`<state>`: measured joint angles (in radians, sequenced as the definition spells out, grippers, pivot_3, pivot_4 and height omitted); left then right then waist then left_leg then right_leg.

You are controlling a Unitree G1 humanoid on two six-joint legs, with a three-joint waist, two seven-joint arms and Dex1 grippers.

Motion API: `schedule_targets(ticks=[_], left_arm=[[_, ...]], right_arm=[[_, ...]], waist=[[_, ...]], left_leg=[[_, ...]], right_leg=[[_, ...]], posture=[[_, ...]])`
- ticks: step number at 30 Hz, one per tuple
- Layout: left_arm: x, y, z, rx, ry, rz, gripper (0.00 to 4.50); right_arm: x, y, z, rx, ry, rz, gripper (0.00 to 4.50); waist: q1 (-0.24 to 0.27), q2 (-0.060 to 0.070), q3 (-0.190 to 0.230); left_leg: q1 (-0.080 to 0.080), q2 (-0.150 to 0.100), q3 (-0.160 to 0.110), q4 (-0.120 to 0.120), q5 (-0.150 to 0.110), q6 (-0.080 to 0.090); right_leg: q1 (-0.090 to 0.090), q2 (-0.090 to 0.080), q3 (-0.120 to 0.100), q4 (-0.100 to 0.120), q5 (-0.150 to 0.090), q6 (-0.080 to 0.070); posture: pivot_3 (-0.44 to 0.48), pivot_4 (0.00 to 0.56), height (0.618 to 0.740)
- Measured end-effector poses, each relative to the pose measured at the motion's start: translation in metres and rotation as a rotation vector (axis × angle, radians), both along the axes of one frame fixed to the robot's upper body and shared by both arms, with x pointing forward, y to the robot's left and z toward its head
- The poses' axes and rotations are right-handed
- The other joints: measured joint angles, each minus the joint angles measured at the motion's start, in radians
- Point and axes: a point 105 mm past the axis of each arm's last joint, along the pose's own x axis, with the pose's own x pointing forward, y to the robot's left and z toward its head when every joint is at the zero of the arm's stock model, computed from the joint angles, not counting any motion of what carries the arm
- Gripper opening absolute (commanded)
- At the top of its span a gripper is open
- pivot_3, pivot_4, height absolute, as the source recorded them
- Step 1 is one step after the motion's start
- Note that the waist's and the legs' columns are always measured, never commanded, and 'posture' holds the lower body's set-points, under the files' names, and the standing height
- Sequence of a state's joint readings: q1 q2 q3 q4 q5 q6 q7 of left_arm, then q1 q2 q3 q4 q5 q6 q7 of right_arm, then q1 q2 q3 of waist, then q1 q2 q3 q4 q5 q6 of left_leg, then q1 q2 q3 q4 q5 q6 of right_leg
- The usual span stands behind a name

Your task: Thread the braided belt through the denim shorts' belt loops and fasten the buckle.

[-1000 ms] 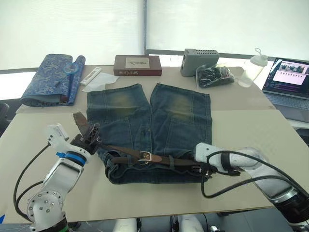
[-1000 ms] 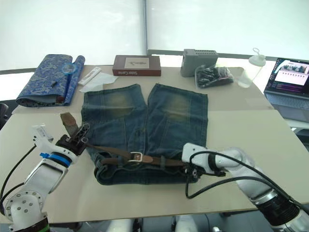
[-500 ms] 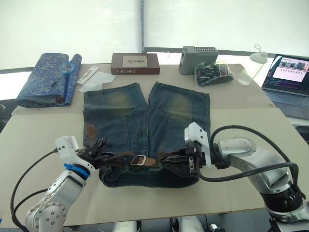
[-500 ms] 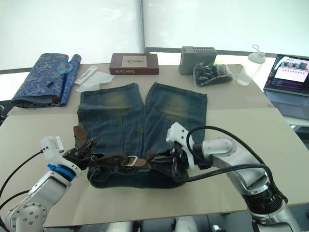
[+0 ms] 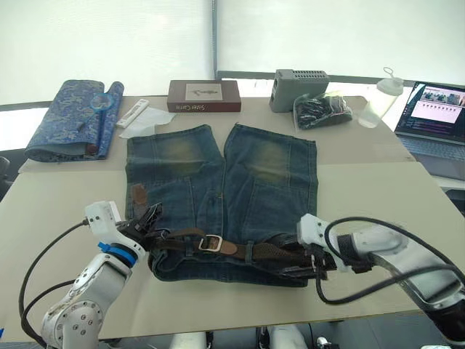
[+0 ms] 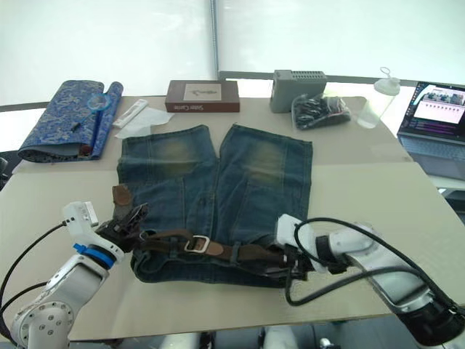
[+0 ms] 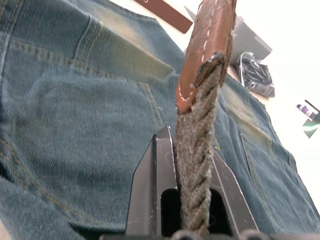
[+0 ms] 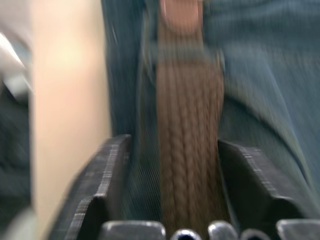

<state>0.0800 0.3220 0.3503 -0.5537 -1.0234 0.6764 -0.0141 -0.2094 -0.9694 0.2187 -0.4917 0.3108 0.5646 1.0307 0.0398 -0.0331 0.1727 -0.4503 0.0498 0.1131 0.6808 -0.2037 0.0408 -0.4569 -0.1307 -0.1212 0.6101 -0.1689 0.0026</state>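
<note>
My right gripper is to grab the braided belt by its woven part (image 5: 272, 253) next. That leaves the braided belt's silver buckle (image 5: 211, 243) free to fasten.
The denim shorts (image 5: 218, 182) lie flat mid-table, waistband toward me. The braided belt (image 5: 240, 249) runs along that waistband, its silver buckle (image 5: 209, 243) near the middle. A belt loop (image 6: 234, 252) crosses the belt just right of the buckle. At the waistband's left end my left gripper (image 5: 150, 218) is shut on the belt's woven part just below the brown leather tip (image 7: 207, 45), which sticks up past the fingers. My right gripper (image 5: 298, 263) sits at the waistband's right end. In the right wrist view its fingers (image 8: 107, 165) stand apart with the belt (image 8: 187, 150) between them.
Along the far edge sit a blue patterned folded cloth (image 5: 69, 120), a brown box (image 5: 203, 96), a grey box (image 5: 299, 81), a black bag (image 5: 323, 110) and a plastic bottle (image 5: 385, 98). A laptop (image 5: 436, 120) is at far right. Bare table flanks the shorts.
My right gripper has risen slightly and moved right along the belt, from the bunched waistband to its right end, which now lies flatter. Over the second the left gripper lowered toward the shorts with the tip.
</note>
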Motion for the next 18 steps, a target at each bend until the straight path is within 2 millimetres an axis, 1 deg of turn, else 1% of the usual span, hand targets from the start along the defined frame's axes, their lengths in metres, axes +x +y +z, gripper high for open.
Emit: schedule_targets(ticks=[3,7,11,13,16,18], left_arm=[[0.001,-0.001,0.002,-0.001,-0.009,-0.01,0.0],[0.002,0.0,0.002,-0.02,-0.01,-0.016,0.0],[0.005,0.028,-0.001,-0.075,0.012,0.054,0.0],[0.004,0.033,-0.002,-0.085,0.016,0.069,0.0],[0.004,0.033,-0.002,-0.093,0.018,0.066,0.0],[0.005,0.032,-0.002,-0.096,0.018,0.064,0.0]], right_arm=[[-0.003,-0.007,0.001,0.0,-0.018,-0.029,3.27],[-0.005,-0.009,0.006,-0.004,-0.077,-0.007,3.27],[-0.014,0.001,0.013,-0.017,-0.17,0.071,3.27],[-0.015,0.001,0.009,-0.043,-0.195,0.078,3.27],[-0.016,-0.001,-0.005,-0.104,-0.209,0.078,3.27],[-0.014,-0.002,-0.006,-0.121,-0.226,0.069,3.27]], waist=[[0.0,0.0,0.0],[-0.002,0.0,0.0],[-0.003,0.0,0.0],[-0.001,0.0,0.0],[0.001,0.0,0.0],[0.0,0.0,0.0]], left_leg=[[0.0,0.0,0.0,0.0,0.0,0.0],[0.0,0.001,0.0,0.0,0.0,0.0],[0.001,0.001,0.0,0.0,0.0,0.0],[0.001,0.001,0.0,0.0,0.0,0.0],[0.0,0.0,0.0,0.0,0.0,0.0],[0.0,0.0,0.0,0.0,0.0,0.0]], right_leg=[[0.0,0.0,0.0,0.001,0.0,0.0],[0.0,0.0,0.0,0.001,0.0,0.0],[-0.001,0.001,-0.001,0.001,0.0,0.0],[0.0,0.0,0.0,0.0,0.0,0.0],[0.0,-0.001,0.0,-0.001,0.0,0.0],[0.0,-0.001,0.0,-0.001,0.0,0.0]], posture=[[0.0,0.15,0.709],[0.0,0.15,0.709],[0.0,0.15,0.709],[0.0,0.15,0.709],[0.0,0.15,0.709],[0.0,0.15,0.709]])
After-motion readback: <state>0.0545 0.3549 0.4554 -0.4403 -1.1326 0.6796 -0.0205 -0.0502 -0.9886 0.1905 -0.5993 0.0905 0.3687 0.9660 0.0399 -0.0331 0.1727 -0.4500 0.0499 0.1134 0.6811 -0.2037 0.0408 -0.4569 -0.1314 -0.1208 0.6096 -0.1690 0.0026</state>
